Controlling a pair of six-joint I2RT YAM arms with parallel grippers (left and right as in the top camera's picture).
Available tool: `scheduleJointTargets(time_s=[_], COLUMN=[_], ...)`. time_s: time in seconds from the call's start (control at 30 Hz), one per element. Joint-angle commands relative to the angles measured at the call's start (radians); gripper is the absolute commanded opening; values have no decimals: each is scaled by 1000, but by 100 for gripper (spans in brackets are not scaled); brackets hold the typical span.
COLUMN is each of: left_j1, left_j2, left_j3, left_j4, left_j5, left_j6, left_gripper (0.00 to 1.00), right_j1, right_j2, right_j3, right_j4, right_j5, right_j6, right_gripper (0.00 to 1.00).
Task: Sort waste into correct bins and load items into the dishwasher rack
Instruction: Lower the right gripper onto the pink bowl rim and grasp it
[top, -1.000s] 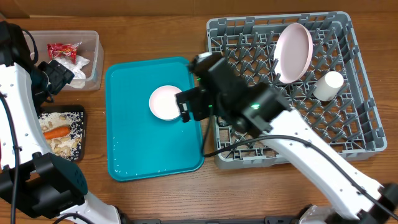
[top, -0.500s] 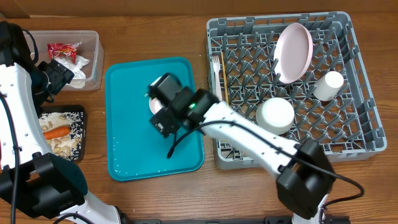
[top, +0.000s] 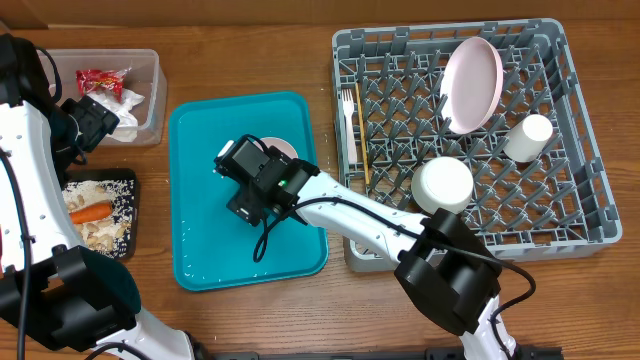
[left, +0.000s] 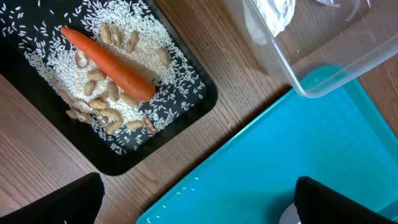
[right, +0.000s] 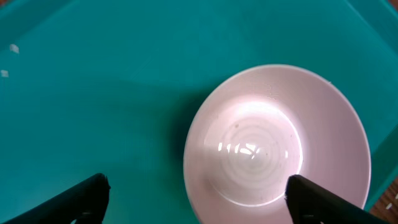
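I need to grab the pinkish bowl by its rim with my right gripper next, with one finger inside. The opposite side of the bowl stays free to load into the rack.
A pinkish bowl (right: 277, 143) sits upright on the teal tray (top: 200, 250); in the overhead view only its edge (top: 284, 148) shows past my right gripper (top: 258, 178). My right gripper (right: 196, 196) is open above the bowl, with one finger over the bowl's far side and the other over bare tray to its left. My left gripper (left: 199, 202) is open and empty left of the teal tray, near the clear tub and the black tray (left: 199, 93) that holds the carrot (left: 106, 62), rice and scraps. The clear tub (top: 150, 100) holds the red wrapper (top: 100, 80) and the napkin (top: 125, 118).
The grey rack (top: 580, 215) at the right holds the plate (top: 472, 82) on edge, a white cup (top: 528, 137), an upturned white bowl (top: 443, 185), the fork (top: 348, 108) and the wooden stick (top: 363, 150). My right arm stretches from the rack's front across the tray.
My right arm has swung left from the rack's edge across the teal tray, and its gripper now hangs over the pinkish bowl. The left arm has not moved.
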Motion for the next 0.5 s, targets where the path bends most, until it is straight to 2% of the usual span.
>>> scheduleJointTargets(time_s=[0.0, 0.1, 0.4, 0.47], left_j1=[-2, -2, -2, -2], left_j2=[-13, -13, -13, -13], left_j3=[5, 5, 5, 5], left_j4=[1, 1, 1, 1], left_j5=[-13, -13, -13, -13], left_j6=[-13, -13, -13, -13], left_gripper=[100, 100, 100, 100], right_j1=[-5, -8, -9, -10], right_j2=[10, 35, 78, 83], right_j3=[11, 11, 10, 10], right_j4=[29, 35, 39, 39], right_j5=[3, 2, 2, 3], right_j6=[2, 2, 29, 39], right_gripper=[93, 92, 70, 68])
